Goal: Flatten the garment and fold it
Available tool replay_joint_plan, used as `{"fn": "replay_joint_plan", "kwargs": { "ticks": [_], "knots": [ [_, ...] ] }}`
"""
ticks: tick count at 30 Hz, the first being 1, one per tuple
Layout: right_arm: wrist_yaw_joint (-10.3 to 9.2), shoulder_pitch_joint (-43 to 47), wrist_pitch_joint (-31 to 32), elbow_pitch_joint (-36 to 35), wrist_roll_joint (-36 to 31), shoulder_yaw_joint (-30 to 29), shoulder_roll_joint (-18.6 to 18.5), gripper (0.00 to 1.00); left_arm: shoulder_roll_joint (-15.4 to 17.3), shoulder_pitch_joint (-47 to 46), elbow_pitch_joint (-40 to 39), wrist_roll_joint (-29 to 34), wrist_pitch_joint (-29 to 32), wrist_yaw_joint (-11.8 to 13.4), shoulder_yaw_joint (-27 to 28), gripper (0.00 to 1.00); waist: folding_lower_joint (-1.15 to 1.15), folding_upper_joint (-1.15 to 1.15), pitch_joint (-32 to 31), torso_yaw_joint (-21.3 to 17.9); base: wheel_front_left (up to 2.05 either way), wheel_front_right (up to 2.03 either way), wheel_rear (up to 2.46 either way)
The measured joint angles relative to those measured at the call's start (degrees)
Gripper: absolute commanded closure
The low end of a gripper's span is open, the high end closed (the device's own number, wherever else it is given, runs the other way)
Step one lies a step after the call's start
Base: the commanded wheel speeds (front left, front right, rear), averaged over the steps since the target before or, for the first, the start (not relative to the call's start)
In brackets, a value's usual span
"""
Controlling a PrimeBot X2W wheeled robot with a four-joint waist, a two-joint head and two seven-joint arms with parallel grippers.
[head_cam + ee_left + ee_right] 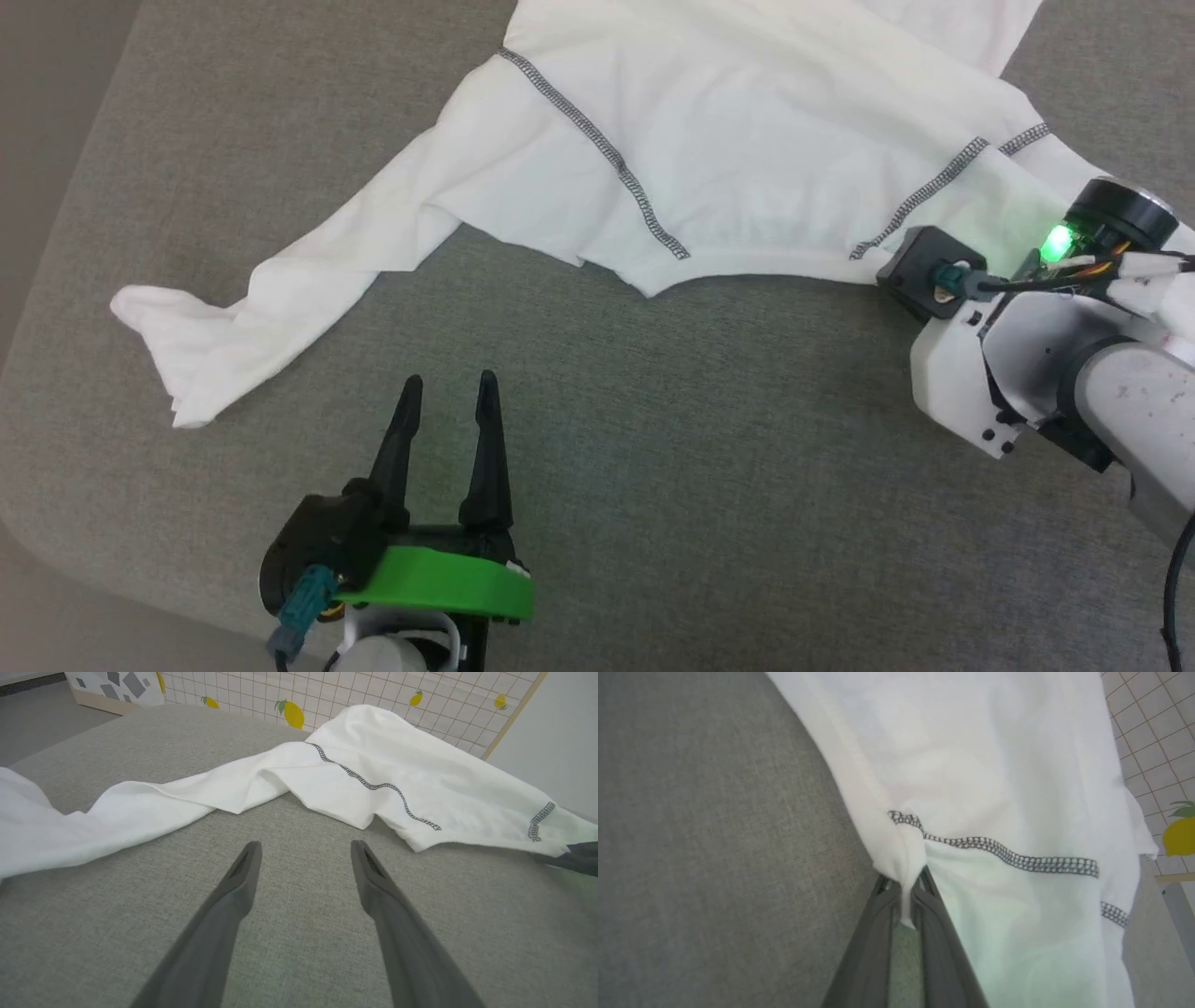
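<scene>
My left gripper is going to grab the white shirt by its shoulder edge [580, 253] beside the dark seam [623, 170] next, and then I will spread it flat for folding.
The garment [747, 140] is a white long-sleeved shirt with dark stitched seams, spread over the far half of the grey surface. One sleeve [243, 317] trails toward the near left. My left gripper [450, 381] stands open over bare surface, short of that sleeve and touching nothing. In the left wrist view its fingers [243, 872] are spread with the garment [397, 765] beyond them. My right gripper [903, 884] is shut on a pinch of the garment's neckline [896, 858] beside a seam. In the head view the right wrist [980, 355] sits at the neckline's right end.
The grey padded surface [653, 467] has a rounded edge at the left [56, 233], with floor past it. Behind it stands a tiled wall with lemon prints [294, 714] and a white box with grey shapes [117, 686].
</scene>
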Motion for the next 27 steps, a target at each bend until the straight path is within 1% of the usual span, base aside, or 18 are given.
{"fn": "replay_joint_plan", "kwargs": {
  "ticks": [3,5,7,11,14,17,20,22,23,24,25,27],
  "knots": [
    [0.0,1.3,-1.3,-1.6,1.6,-2.7,-0.5,1.0,-0.1,0.0,0.3,0.1,0.0,0.0,0.4,0.0,0.0,0.0,-0.7,-1.0,0.0,0.0,0.0],
    [0.0,2.9,-1.5,-3.9,2.1,-4.7,-1.5,1.0,-0.1,0.1,0.4,0.3,0.0,0.0,0.8,0.0,0.0,0.0,-1.4,-1.9,0.0,0.0,0.0],
    [0.0,6.2,-1.3,-6.8,3.2,-8.0,-3.0,1.0,-0.1,0.3,0.6,0.3,0.0,-0.1,1.0,0.0,0.0,0.0,-2.3,-2.9,0.0,0.0,0.0],
    [0.0,15.9,1.3,-13.1,5.1,-15.9,-5.9,1.0,-0.1,1.3,0.8,0.4,0.0,-0.5,1.6,0.0,0.0,0.0,-4.0,-4.8,0.0,0.0,0.0],
    [0.0,25.5,4.0,-17.5,5.4,-22.3,-6.7,1.0,-0.1,1.9,1.1,0.5,0.0,-0.8,1.7,0.0,0.0,0.0,-5.3,-6.1,0.0,0.0,0.0],
    [0.0,35.9,7.0,-21.2,5.9,-28.2,-5.8,1.0,-0.1,2.6,1.5,0.7,0.0,-1.0,1.7,0.0,0.0,0.0,-6.7,-7.2,0.0,0.0,0.0],
    [0.0,44.5,8.4,-23.6,5.4,-32.7,-2.6,1.0,0.0,3.1,2.0,0.7,0.0,-1.1,1.7,0.0,0.0,0.0,-7.9,-8.1,0.0,0.0,0.0],
    [0.0,48.1,8.3,-24.4,3.4,-34.1,-0.6,1.0,0.2,3.3,2.3,0.7,0.0,-1.5,1.6,0.0,0.0,0.0,-8.7,-8.6,0.0,0.0,0.0],
    [0.0,48.9,7.8,-24.3,2.9,-35.0,0.7,0.78,0.3,3.4,2.4,0.7,0.0,-1.5,1.6,0.0,0.0,0.0,-9.0,-8.8,0.0,0.0,0.0],
    [0.0,49.4,6.8,-24.3,1.4,-35.4,1.8,0.11,0.5,3.4,2.5,0.7,0.1,-1.6,1.5,0.0,0.0,0.0,-9.4,-9.1,0.0,0.0,0.0],
    [0.0,49.6,5.7,-24.2,-0.2,-35.5,2.4,0.0,0.6,3.4,2.5,0.7,0.3,-1.6,1.5,0.0,0.0,0.0,-9.8,-9.3,0.0,0.0,0.0],
    [0.0,49.6,3.2,-23.8,-1.8,-36.8,4.6,0.0,0.8,3.4,2.7,0.7,0.5,-1.9,1.4,0.0,0.0,0.0,-10.5,-9.6,0.0,0.0,0.0]
  ]
}}
